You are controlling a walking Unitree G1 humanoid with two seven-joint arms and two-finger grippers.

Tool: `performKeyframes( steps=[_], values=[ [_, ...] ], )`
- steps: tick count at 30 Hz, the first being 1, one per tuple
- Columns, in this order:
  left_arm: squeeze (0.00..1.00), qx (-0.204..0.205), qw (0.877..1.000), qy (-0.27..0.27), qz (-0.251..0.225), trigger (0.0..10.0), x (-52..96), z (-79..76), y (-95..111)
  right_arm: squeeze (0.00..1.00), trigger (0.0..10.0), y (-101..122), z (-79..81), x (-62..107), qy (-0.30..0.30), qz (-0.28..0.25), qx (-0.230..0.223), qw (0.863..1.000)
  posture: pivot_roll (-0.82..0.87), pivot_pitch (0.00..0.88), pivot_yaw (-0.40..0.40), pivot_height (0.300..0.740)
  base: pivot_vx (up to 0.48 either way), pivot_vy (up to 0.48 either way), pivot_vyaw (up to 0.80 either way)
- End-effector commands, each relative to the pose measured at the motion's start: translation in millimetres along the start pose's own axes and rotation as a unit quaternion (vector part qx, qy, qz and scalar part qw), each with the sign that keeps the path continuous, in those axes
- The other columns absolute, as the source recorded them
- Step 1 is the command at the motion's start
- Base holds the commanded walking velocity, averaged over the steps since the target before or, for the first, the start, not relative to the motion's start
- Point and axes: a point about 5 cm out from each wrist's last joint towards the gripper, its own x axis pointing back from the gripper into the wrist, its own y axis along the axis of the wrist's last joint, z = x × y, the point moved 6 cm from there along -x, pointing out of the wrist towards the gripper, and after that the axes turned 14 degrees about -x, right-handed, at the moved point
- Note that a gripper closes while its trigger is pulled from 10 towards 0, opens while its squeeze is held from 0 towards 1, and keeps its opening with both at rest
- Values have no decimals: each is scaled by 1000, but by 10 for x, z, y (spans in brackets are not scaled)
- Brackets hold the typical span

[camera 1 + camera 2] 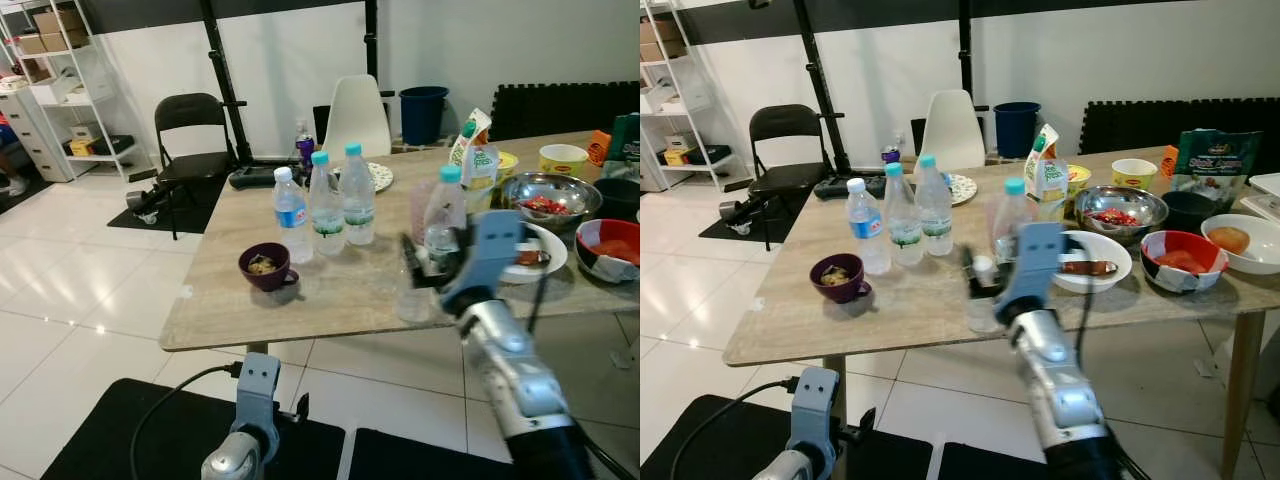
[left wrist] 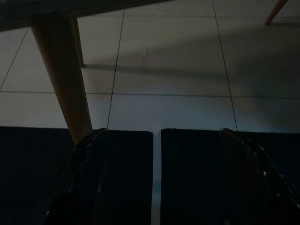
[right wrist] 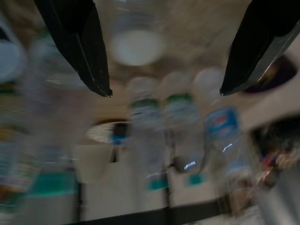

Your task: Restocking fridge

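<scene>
Next, my right gripper picks up the small clear bottle by its neck just below the white cap (image 3: pixel 133 26) to restock the fridge.
Three water bottles stand together mid-table: one with a blue label (image 1: pixel 290 215) and two with green labels (image 1: pixel 326 207) (image 1: pixel 358 195). A fourth bottle (image 1: pixel 443 215) stands alone further right. A small clear bottle with a white cap (image 1: pixel 982 297) sits near the table's front edge. My right gripper (image 1: pixel 980 275) hovers open just over this small bottle, holding nothing. In the right wrist view, the right gripper (image 3: pixel 164 91) has its fingers wide apart, with blurred bottles beyond. My left gripper (image 2: pixel 163 131) hangs open, low over the dark mats (image 2: pixel 117 178).
A purple cup (image 1: pixel 266 266) sits left of the bottles. Bowls of food (image 1: pixel 1118 208), a white plate (image 1: pixel 1095 260), a carton (image 1: pixel 1047 165) and a snack bag (image 1: pixel 1212 160) crowd the table's right side. A black chair (image 1: pixel 190 140) and a white chair (image 1: pixel 355 115) stand behind it. A table leg (image 2: pixel 63 75) is close to my left arm.
</scene>
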Motion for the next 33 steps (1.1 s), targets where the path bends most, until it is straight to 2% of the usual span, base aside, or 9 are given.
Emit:
performKeyframes(
  steps=[1,11,12,13,14,19,20,22,33],
  values=[
    [0,-3,1000,1,5,10000,0,-26,-42,0,10000,-141,52,-28,13,18,22,1000,-47,84,76,740,0,0,0],
    [0,-14,1000,1,3,10000,17,-8,-38,0,10000,-90,-106,-145,-34,-5,33,999,-34,105,69,740,0,0,0],
    [0,-14,1000,1,4,10000,27,-2,-46,290,10000,-56,-100,-178,-35,-11,32,999,-26,117,70,740,0,0,0],
    [0,-14,1000,1,4,10000,27,-2,-46,290,10000,-56,-100,-178,-35,-11,32,999,-26,117,70,740,0,0,0],
    [0,-14,1000,1,5,10000,35,3,-52,1000,10000,-39,-93,-210,-35,-12,36,999,-22,121,70,740,0,0,0],
    [0,-16,1000,3,7,10000,55,25,-55,1000,10000,8,-96,-310,-46,-20,55,997,-11,133,67,740,0,0,0],
    [0,-16,1000,4,7,10000,61,36,-56,0,10000,-34,-91,-341,-45,-10,57,997,-8,142,66,740,0,0,0],
    [0,-16,1000,4,7,10000,61,36,-56,0,10000,-34,-91,-341,-45,-10,57,997,-8,142,66,740,0,0,0],
    [0,-15,1000,3,18,10000,119,37,-128,0,10000,-549,-74,-298,-55,82,46,994,-3,156,64,740,0,0,0]
  ],
)
